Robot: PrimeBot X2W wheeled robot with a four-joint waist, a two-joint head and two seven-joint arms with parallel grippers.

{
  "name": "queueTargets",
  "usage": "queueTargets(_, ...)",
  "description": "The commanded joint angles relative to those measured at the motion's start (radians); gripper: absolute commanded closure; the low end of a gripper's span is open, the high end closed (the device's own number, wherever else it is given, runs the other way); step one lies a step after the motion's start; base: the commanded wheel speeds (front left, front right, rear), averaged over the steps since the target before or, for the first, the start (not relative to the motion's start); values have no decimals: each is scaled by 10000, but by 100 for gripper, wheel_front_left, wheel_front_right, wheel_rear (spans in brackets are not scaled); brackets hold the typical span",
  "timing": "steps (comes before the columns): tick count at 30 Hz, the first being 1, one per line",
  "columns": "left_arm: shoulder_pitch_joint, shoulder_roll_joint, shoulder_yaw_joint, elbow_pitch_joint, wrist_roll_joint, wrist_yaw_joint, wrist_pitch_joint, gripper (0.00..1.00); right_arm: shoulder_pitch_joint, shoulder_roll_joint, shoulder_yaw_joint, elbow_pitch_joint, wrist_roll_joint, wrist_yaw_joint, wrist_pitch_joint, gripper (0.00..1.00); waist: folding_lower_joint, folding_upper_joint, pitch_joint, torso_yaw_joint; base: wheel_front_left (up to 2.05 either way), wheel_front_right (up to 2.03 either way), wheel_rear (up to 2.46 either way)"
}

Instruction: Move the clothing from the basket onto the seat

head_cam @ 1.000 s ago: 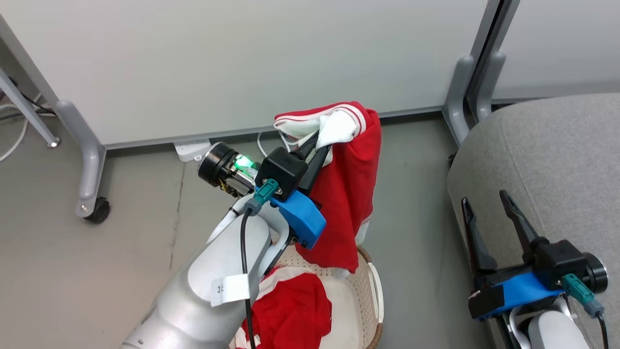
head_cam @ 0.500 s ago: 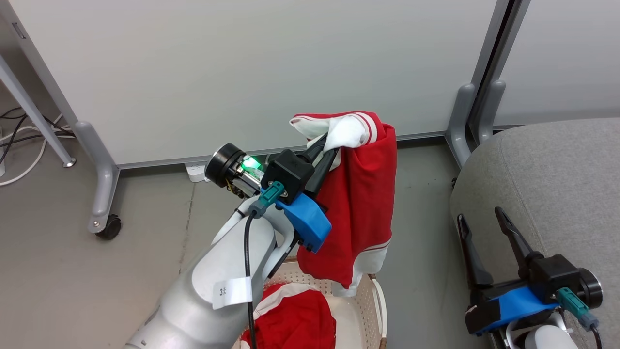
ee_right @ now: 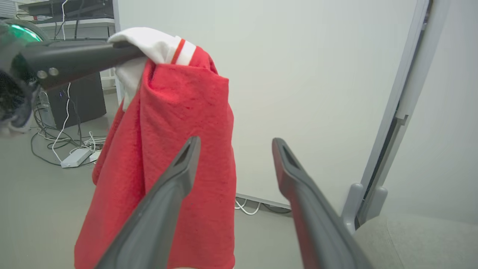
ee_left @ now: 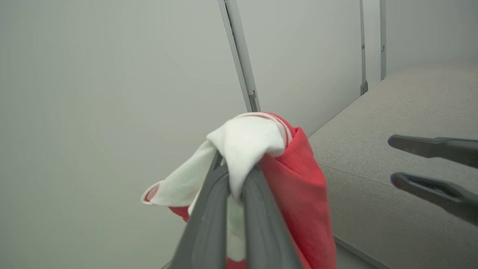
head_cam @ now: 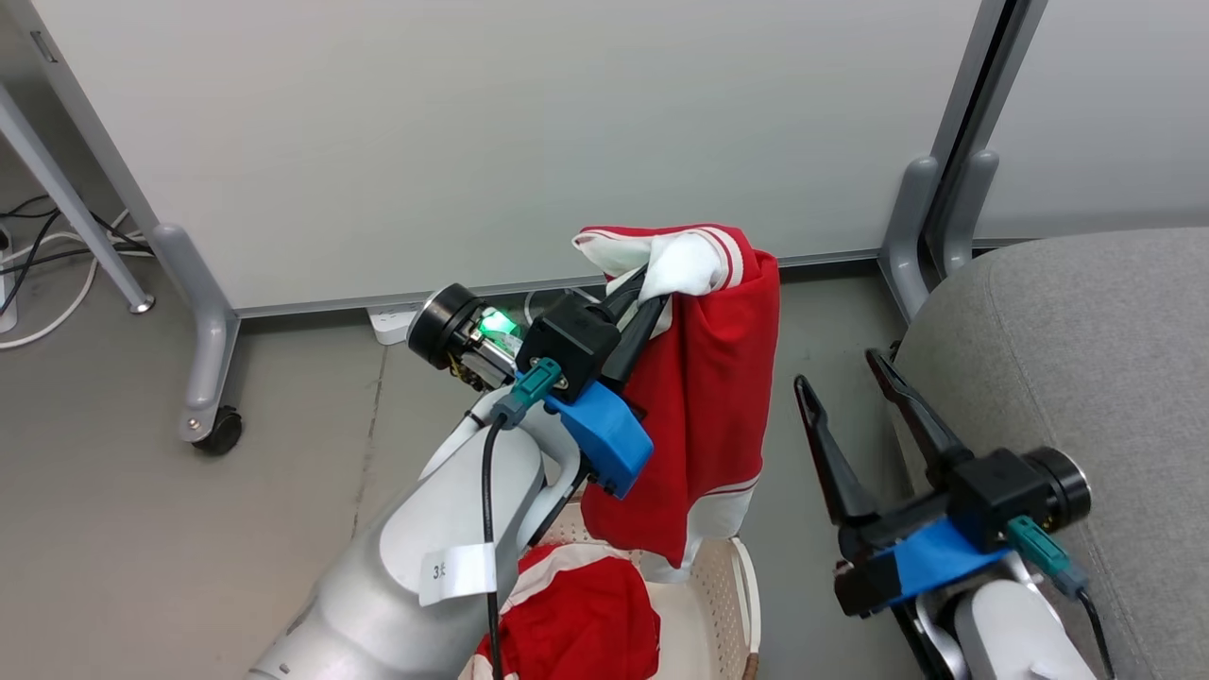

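Note:
Next, my right gripper grabs the hanging red garment by its upper red fold (head_cam: 739, 308) to move the clothing onto the seat (head_cam: 1086, 359).
My left gripper (head_cam: 650, 283) is shut on the white striped end of a red garment (head_cam: 713, 397), which hangs down from it above the basket (head_cam: 748, 604). The pinch shows close up in the left wrist view, fingers (ee_left: 220, 186) closed on the white fold (ee_left: 250, 138). A second red garment (head_cam: 576, 619) lies inside the basket. My right gripper (head_cam: 839, 370) is open and empty, just right of the hanging garment, beside the grey seat (head_cam: 1086, 359). Its view has the red cloth (ee_right: 179, 130) just left of its open fingertips (ee_right: 236, 141).
A pale partition wall stands behind, with grey legs and a caster (head_cam: 217, 434) on the left and a post foot (head_cam: 911, 236) by the seat. Cables and a power strip (ee_right: 74, 158) lie on the floor at the left.
My right gripper has swung left, away from the seat's edge and toward the hanging garment. The left gripper keeps its hold on the garment, slightly higher over the basket. The camera shifted a little.

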Motion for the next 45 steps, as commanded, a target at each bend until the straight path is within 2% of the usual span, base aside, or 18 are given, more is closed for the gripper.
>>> queueTargets(1, -119, -4, -26, -44, -32, 50, -50, 100, -358, -61, 243, 36, 42, 1, -35, 0, 1, -1, 73, 42, 0, 0, 0)
queueTargets(14, -481, -7, -515, -308, -288, 149, -51, 100, -2172, 62, 1262, 777, 10, 1, -35, 0, 1, -1, 571, 319, 0, 0, 0)
queueTargets(27, -1082, -9, -1405, -773, -767, 377, -52, 100, -3670, 86, 1420, 2862, -623, 1, -23, 0, 1, -1, 1095, 627, 0, 0, 0)
queueTargets(36, -1309, -7, -1773, -885, -1019, 496, -52, 100, -4261, 165, 1241, 3384, -574, 1, -23, 0, 1, -1, 1241, 730, 0, 0, 0)
queueTargets(37, -1324, -7, -1787, -871, -1020, 489, -52, 100, -4298, 169, 1244, 3401, -553, 1, -23, 100, 1, -1, 1249, 738, 0, 0, 0)
queueTargets(45, -1413, -9, -1792, -753, -1100, 550, -50, 100, -4246, 193, 1254, 3513, -401, 1, -23, 100, 1, -1, 1227, 753, 0, 0, 0)
